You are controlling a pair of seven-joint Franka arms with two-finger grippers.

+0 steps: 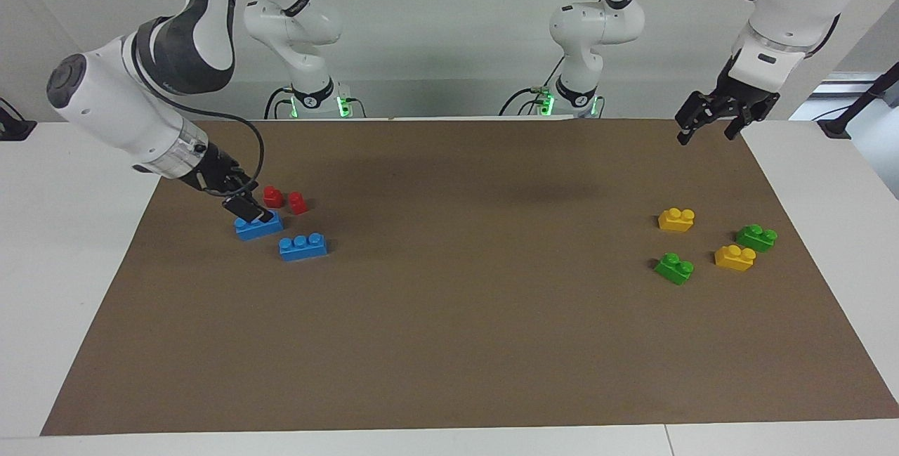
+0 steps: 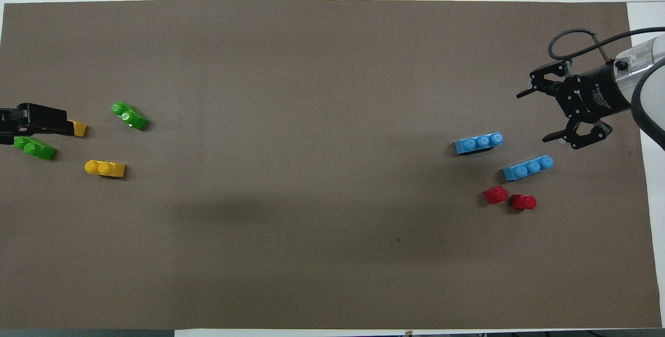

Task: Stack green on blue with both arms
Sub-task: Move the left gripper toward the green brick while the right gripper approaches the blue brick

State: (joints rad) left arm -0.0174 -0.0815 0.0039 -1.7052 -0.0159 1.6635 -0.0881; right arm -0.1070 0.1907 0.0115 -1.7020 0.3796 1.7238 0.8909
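Observation:
Green [image 2: 130, 115] needs to be stacked on the long blue brick. My right gripper will next pick up the long blue brick by one end [image 2: 496, 139].
The bright green two-stud brick [image 1: 676, 268] [image 2: 130, 115] lies on the brown mat toward the left arm's end. A darker green brick [image 1: 756, 237] [image 2: 34, 147] lies nearer to the robots. Two blue three-stud bricks lie toward the right arm's end. My right gripper [image 1: 249, 211] [image 2: 535, 116] is open, empty, and raised, farther from the robots [image 1: 258, 225] than the blue brick nearer to them; it does not touch the brick. The other blue brick [image 1: 303, 246] [image 2: 479, 143] lies apart. My left gripper [image 1: 709, 131] [image 2: 65, 125] is open, empty, and raised over the mat's end by the green and yellow bricks.
Two small red bricks [image 1: 273, 197] [image 1: 298, 203] lie just nearer to the robots than the blue ones. Two yellow two-stud bricks [image 1: 676, 219] [image 1: 735, 257] lie among the green ones. The brown mat [image 1: 449, 315] covers a white table.

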